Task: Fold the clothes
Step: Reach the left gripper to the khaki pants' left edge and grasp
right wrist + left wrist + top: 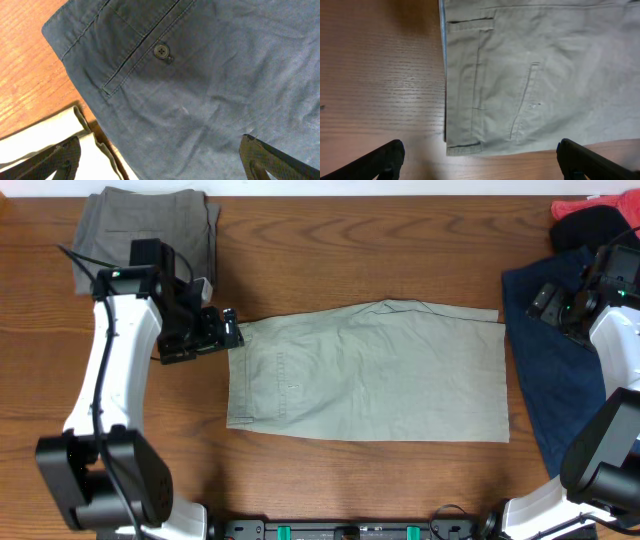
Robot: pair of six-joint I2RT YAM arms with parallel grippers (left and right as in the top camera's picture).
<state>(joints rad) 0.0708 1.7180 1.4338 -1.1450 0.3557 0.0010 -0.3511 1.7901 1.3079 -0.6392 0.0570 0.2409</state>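
The left gripper picks up the pale khaki shorts [370, 370] at the edge of the waistband end next, to fold that end over the legs.
The pale khaki shorts [370, 370] lie flat, folded in half, in the middle of the table; their waistband and pocket seams show in the left wrist view [530, 75]. My left gripper [225, 330] is open and empty, hovering at the shorts' upper left corner; its fingertips [480, 160] frame the waistband end. My right gripper [550, 305] is open and empty above a navy blue garment [555, 380], whose buttoned pocket shows in the right wrist view [200, 85].
A folded grey-olive garment [150, 230] lies at the back left. Black [590, 225] and red [595, 205] clothes lie at the back right corner. A strip of bare wood separates the khaki shorts from the navy garment [30, 75].
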